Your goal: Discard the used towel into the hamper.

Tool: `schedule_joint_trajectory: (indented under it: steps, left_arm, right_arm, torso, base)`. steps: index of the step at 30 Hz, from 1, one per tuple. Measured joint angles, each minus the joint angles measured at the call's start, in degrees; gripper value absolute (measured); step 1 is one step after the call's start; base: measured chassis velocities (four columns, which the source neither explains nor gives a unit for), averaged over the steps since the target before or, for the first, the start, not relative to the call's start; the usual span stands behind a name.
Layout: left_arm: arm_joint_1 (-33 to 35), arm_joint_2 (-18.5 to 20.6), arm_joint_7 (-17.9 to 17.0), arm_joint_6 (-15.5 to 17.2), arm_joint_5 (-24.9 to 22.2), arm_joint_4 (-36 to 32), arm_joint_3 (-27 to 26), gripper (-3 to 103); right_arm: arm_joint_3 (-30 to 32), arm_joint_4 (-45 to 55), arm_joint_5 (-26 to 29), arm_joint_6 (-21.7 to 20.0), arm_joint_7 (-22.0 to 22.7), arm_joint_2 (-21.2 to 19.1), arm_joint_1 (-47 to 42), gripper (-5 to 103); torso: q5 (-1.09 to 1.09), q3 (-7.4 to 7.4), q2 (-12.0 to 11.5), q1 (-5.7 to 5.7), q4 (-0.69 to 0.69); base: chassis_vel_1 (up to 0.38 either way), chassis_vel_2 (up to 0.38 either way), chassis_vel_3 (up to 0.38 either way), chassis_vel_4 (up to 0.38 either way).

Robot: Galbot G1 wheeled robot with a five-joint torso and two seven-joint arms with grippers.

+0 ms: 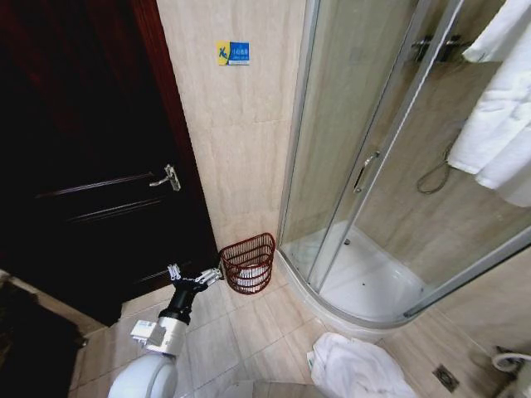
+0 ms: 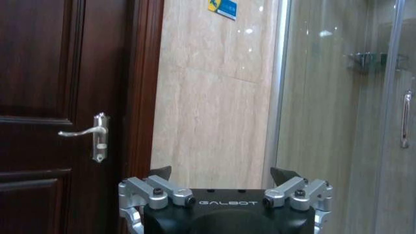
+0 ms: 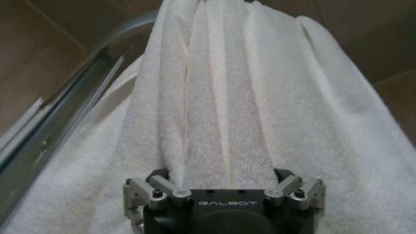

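The used towel goes into the hamper next, right gripper grabs its raised middle fold (image 3: 224, 161).
The used towel (image 1: 357, 365), white and crumpled, lies heaped on the floor tiles beside the shower base. In the right wrist view the towel (image 3: 221, 97) stretches away in long folds, and my right gripper (image 3: 221, 171) is open with a fold of cloth lying between its spread fingers. The hamper (image 1: 249, 264), a reddish-brown wire basket, stands on the floor against the tiled wall, with something white in its bottom. My left gripper (image 1: 195, 275) hovers open and empty just left of the hamper. In its own view the left gripper (image 2: 221, 171) faces the wall.
A dark wooden door (image 1: 91, 166) with a lever handle (image 1: 168, 178) stands left of the hamper. The glass shower cabin (image 1: 373, 166) with its curved white base fills the right. White towels (image 1: 498, 108) hang at the upper right. A floor drain (image 1: 446, 377) sits near the heap.
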Motion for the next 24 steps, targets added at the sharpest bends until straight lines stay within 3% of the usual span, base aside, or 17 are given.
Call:
schedule_joint_trajectory:
  steps: [6,8,14,21,23,24]
  left_arm:
    - [0.0,0.0,0.0,0.0,0.0,0.0,0.0,99]
    - [0.0,0.0,0.0,0.0,0.0,0.0,0.0,99]
    - [0.0,0.0,0.0,0.0,0.0,0.0,0.0,99]
    - [0.0,0.0,0.0,0.0,0.0,0.0,0.0,99]
    - [0.0,0.0,0.0,0.0,0.0,0.0,0.0,99]
    - [0.0,0.0,0.0,0.0,0.0,0.0,0.0,99]
  right_arm:
    - [0.0,0.2,2.1,-0.1,-0.5,0.1,0.3,76]
    - [0.1,0.2,2.3,-0.1,-0.6,0.0,0.3,76]
    - [0.5,0.4,3.1,0.2,-0.8,-0.3,0.2,60]
    - [2.2,1.1,3.6,0.6,-1.6,-1.2,-1.9,27]
    - [2.6,1.3,3.8,0.6,-1.8,-1.5,-2.3,27]
    - [3.0,1.6,4.1,0.4,-1.9,-1.7,-2.8,21]
  torso:
    - [0.0,0.0,0.0,0.0,0.0]
    - [0.0,0.0,0.0,0.0,0.0]
    - [0.0,0.0,0.0,0.0,0.0]
    - [0.03,0.0,0.0,0.0,0.0]
    - [0.02,0.0,0.0,0.0,0.01]
    - [0.02,0.0,0.0,0.0,0.0]
  base:
    - [0.0,0.0,0.0,0.0]
    - [0.0,0.0,0.0,0.0]
    - [0.0,0.0,0.0,0.0]
    - [0.0,0.0,0.0,0.0]
    - [0.0,0.0,0.0,0.0]
    - [0.0,0.0,0.0,0.0]
